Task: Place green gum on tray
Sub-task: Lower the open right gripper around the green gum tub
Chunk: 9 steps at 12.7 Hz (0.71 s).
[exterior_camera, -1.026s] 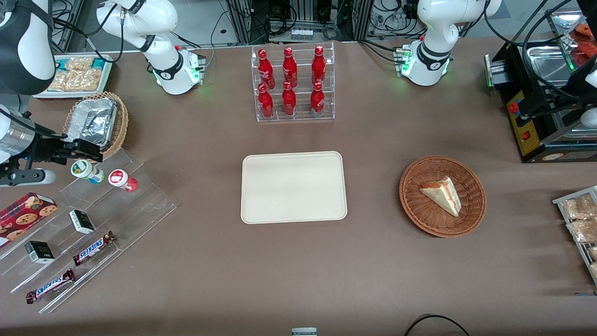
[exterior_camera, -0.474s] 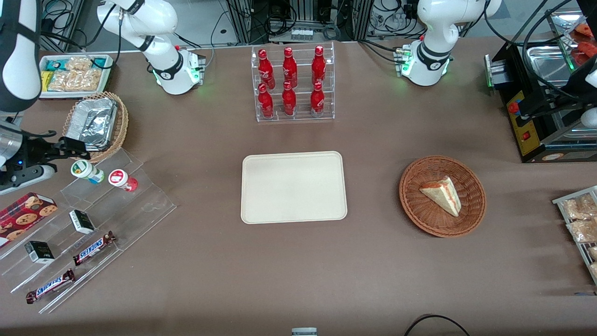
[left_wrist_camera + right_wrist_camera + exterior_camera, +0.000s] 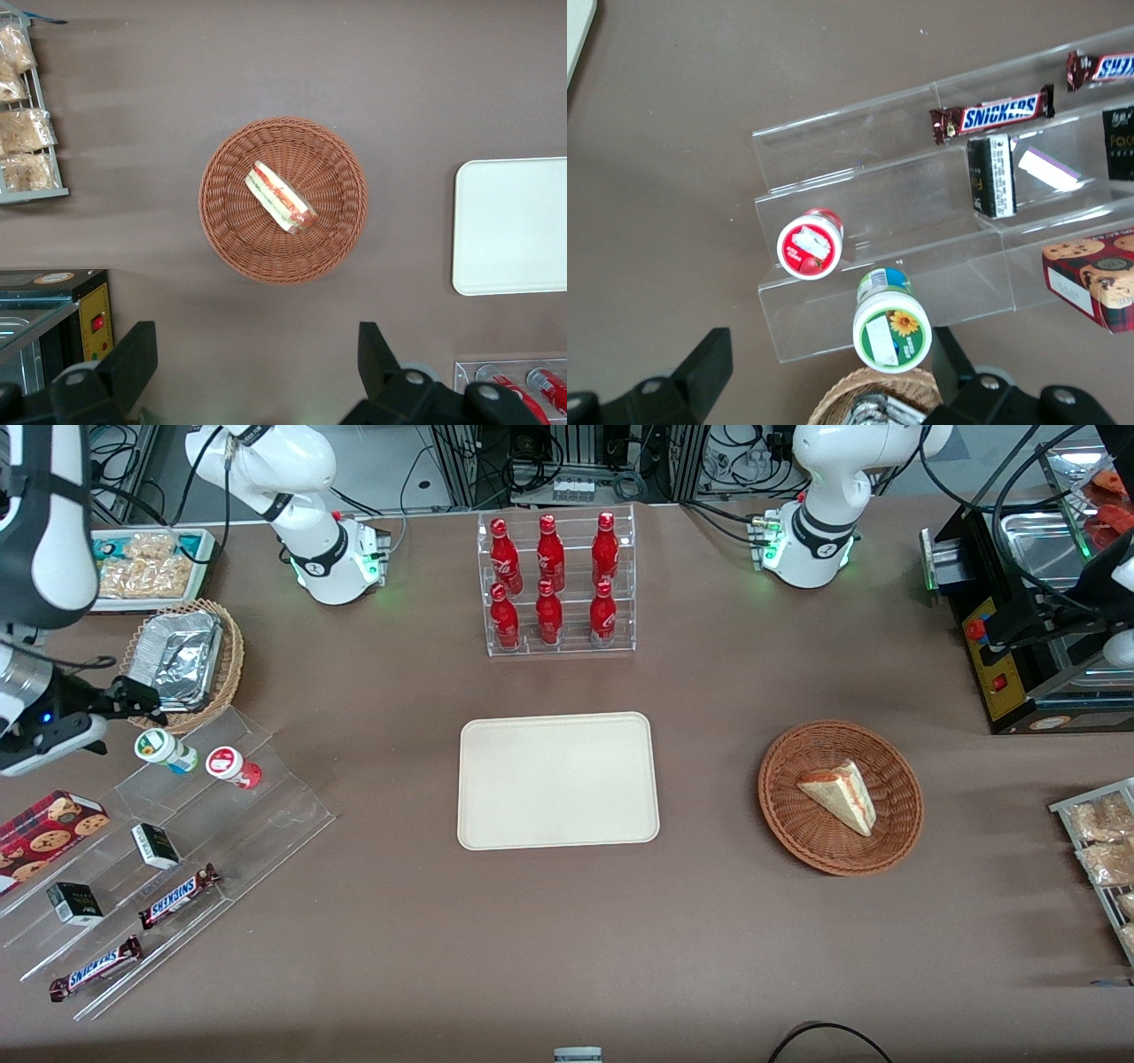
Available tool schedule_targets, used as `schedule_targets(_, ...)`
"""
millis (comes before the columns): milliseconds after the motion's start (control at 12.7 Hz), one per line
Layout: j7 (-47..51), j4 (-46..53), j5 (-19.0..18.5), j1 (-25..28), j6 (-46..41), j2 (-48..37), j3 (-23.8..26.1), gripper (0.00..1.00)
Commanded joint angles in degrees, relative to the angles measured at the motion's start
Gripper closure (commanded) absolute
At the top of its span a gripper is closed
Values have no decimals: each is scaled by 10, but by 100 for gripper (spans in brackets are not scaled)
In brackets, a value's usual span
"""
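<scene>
To place the green gum on the tray (image 3: pixel 558 779), my right gripper should next grab it by its white lid.
The green gum (image 3: pixel 164 749) stands on the top step of a clear acrylic shelf (image 3: pixel 266 815), white lid with a green mark, beside the red-lidded gum (image 3: pixel 232 766). My right gripper (image 3: pixel 140 701) hovers just above it, a little farther from the front camera, over the edge of the foil basket. In the right wrist view the gripper (image 3: pixel 830 347) is open and empty, fingers wide apart, and the green gum (image 3: pixel 892 329) sits between them, close to one finger (image 3: pixel 952 354). The red gum (image 3: pixel 810 244) lies outside the gap. The cream tray (image 3: pixel 558 779) lies empty at the table's middle.
A wicker basket with a foil container (image 3: pixel 182 660) is next to the gripper. The shelf also holds Snickers bars (image 3: pixel 177 895), black boxes (image 3: pixel 156 846) and a cookie box (image 3: pixel 49 828). A cola bottle rack (image 3: pixel 556 584) and a sandwich basket (image 3: pixel 840 797) stand elsewhere.
The right arm and gripper have shifted toward the working arm's end of the table and slightly away from the front camera. The green gum has not moved.
</scene>
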Motion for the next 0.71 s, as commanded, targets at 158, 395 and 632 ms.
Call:
schedule_targets(158, -42, -102, -7, -24, 92, -56, -8, 0)
schedule_targets(395, -42, -114, -7, -36, 120, -35, -12, 0)
schedule_targets(632, -41, -121, -5, -39, 139, -21, -18, 0)
